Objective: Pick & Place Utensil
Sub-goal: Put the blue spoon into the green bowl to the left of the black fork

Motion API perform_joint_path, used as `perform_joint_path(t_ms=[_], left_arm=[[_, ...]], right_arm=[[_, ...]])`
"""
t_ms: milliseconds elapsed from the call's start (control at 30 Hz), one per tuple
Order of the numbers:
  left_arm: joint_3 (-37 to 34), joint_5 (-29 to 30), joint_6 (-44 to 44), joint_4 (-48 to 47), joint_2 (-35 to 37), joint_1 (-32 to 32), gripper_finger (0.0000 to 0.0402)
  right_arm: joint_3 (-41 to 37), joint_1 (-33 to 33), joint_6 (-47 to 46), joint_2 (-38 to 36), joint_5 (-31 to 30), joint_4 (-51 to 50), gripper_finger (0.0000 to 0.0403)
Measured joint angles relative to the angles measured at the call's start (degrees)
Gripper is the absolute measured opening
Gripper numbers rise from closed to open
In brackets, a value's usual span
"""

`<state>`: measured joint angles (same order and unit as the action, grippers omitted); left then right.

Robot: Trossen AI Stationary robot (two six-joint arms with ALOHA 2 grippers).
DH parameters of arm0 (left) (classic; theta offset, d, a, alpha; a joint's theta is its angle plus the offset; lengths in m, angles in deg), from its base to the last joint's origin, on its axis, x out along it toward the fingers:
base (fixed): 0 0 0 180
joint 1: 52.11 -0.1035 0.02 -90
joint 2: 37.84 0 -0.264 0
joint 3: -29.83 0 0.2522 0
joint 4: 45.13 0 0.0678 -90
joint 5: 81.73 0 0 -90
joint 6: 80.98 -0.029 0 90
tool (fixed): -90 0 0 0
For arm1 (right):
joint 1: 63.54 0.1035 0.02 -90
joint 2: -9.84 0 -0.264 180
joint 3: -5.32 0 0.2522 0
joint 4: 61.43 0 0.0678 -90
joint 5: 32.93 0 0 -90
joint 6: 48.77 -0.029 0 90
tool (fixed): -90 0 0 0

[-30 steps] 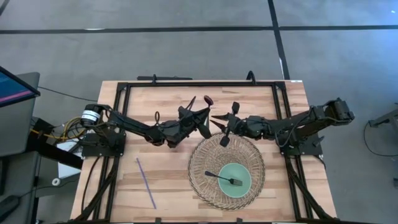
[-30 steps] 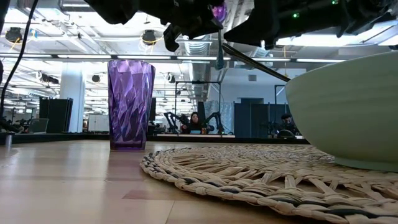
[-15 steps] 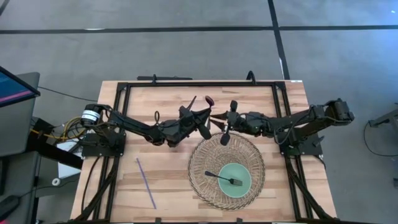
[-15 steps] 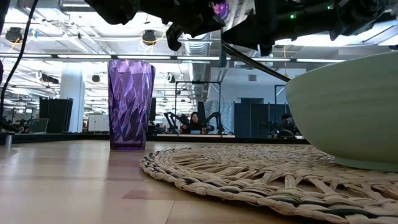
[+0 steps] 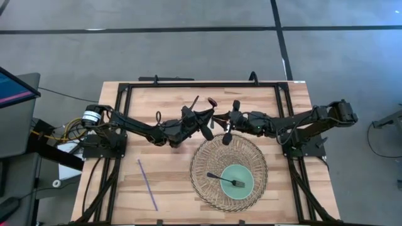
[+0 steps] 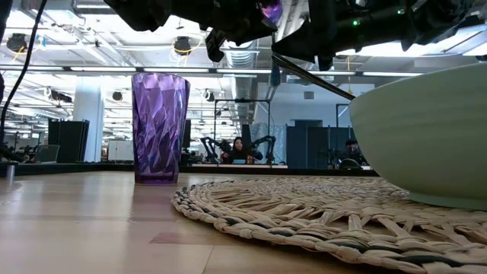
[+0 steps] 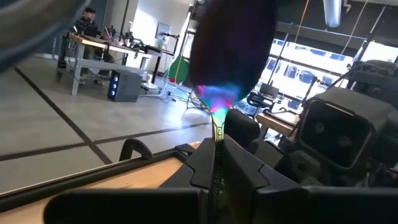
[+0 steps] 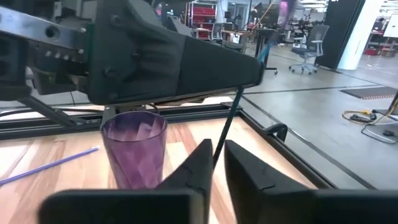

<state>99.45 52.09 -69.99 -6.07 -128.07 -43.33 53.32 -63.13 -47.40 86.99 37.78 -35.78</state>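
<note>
It's too early for my left gripper to let go of the spoon: my right gripper's fingers are around the spoon's handle point(image 5: 215, 115) but still apart, and they need to close on it first.
A spoon with a dark iridescent bowl point(image 5: 212, 100) and a thin handle is held up over the table's middle, bowl end up point(image 6: 266, 11). My left gripper point(image 5: 208, 115) reaches in from the table's left and is shut on the spoon. My right gripper point(image 5: 218, 121) comes from the right, fingertip to fingertip with the left one, its fingers nearly together around the handle's lower end. A purple faceted cup point(image 6: 160, 125) point(image 8: 134, 149) stands on the table below the left arm. My left gripper pinches the spoon's handle just under the bowl point(image 7: 217, 134) between its two fingers. The bowl point(image 7: 233, 56) stands out past the fingertips and the spoon is lifted clear of the table. My right gripper has the handle's lower free end point(image 8: 219, 149) between its two fingers point(image 8: 202, 162), coming level from the table's right. The handle slants up from there to the left gripper point(image 8: 174, 62).
A round woven mat point(image 5: 207, 163) lies on the near right of the table. On it stands a pale green bowl point(image 5: 242, 172) with a dark fork point(image 5: 226, 179) in it. A purple straw point(image 5: 147, 184) lies on the near left. A black frame point(image 5: 201, 83) edges the table.
My right gripper has edged a little toward the table's left, closer to the left gripper and the spoon. The spoon stays held up in the same place.
</note>
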Motion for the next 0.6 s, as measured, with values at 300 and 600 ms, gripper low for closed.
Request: perform_joint_path(t_ms=[300,600], left_arm=[[0.0,-0.39,-0.7,-0.15,0.09,0.07,0.0022],[0.0,-0.81,-2.83,-0.97,0.09,0.11,0.0049]], right_arm=[[-0.02,-1.25,-0.37,0.0,-0.04,-0.31,0.0008],[-0.04,-1.29,1.11,-0.61,-0.26,-0.59,0.0002]])
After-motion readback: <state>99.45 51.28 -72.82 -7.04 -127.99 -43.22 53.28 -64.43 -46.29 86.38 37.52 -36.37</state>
